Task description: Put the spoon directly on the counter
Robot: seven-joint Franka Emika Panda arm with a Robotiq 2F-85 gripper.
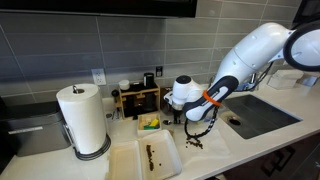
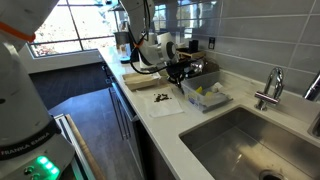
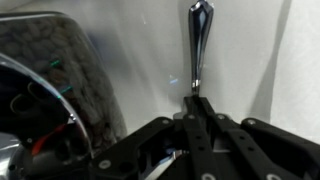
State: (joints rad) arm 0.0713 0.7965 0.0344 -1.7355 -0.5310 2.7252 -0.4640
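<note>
My gripper is low over the flat white counter, and the spoon (image 3: 198,40) would land on the counter, so it is now time to open.
In the wrist view my gripper (image 3: 197,100) is shut on the thin handle of the dark-silvery metal spoon (image 3: 198,40), which sticks straight out from the fingertips over a white surface. In both exterior views the gripper (image 1: 197,122) (image 2: 177,72) points down, low over the white counter (image 1: 218,150) (image 2: 165,128), on the wall side of the white square paper towel. In the first of them, the spoon's silvery bowl can be made out just left of the fingers. I cannot tell whether its tip touches the counter.
A white square paper towel with dark bits and a white tray (image 1: 122,160) lie at the counter's front. A paper towel roll (image 1: 84,118), a dish with yellow pieces (image 1: 150,123) and a wooden rack (image 1: 140,100) stand nearby. The steel sink (image 1: 262,115) and faucet (image 2: 270,88) are beside the gripper.
</note>
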